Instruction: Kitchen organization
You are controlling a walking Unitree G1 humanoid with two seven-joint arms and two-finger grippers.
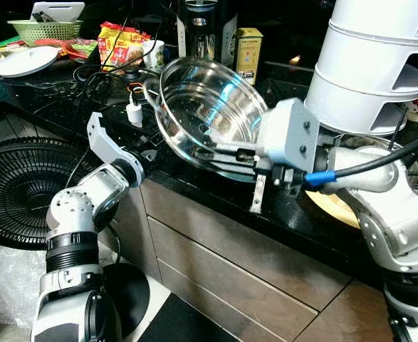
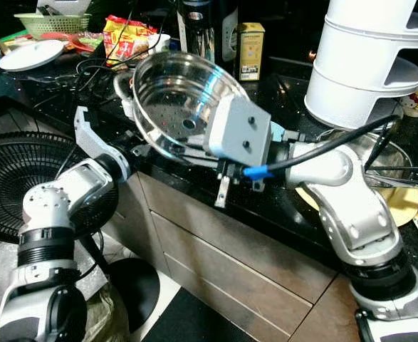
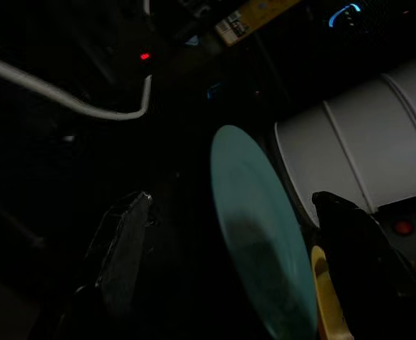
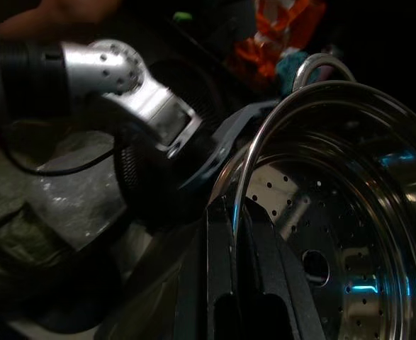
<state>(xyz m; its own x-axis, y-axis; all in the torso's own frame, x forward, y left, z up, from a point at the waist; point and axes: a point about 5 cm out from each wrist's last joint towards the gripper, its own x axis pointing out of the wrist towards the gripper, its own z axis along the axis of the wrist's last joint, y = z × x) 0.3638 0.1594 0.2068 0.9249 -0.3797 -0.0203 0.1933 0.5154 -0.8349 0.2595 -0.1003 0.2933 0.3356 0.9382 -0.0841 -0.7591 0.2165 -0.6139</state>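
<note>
My left gripper picks up the teal plate by its thin rim [image 3: 226, 216] next, since its broad round side [image 3: 263, 230] is too wide for the fingers to span.
A shiny steel steamer tray [image 1: 209, 107] with a perforated bottom hangs tilted above the front edge of the black counter [image 1: 194, 187]. My right gripper [image 4: 237, 221] is shut on its near rim, one black finger inside and one outside. My left arm reaches in under the tray at the counter edge. In the left wrist view my left gripper [image 3: 234, 198] is open, with a teal plate [image 3: 261, 248] lying flat between its fingers [image 3: 122, 248] but apart from both. A yellow rim [image 3: 324, 297] shows next to that plate.
A tall white stacked storage rack [image 1: 379, 64] stands at the right, with a yellow plate [image 1: 333, 206] before it. Cables and a white plug [image 1: 134, 112] lie on the counter. Further back are snack bags [image 1: 119, 44], a yellow box [image 1: 248, 51], a white plate [image 1: 25, 61] and a green basket [image 1: 46, 30]. A black fan [image 1: 16, 185] stands on the floor at the left.
</note>
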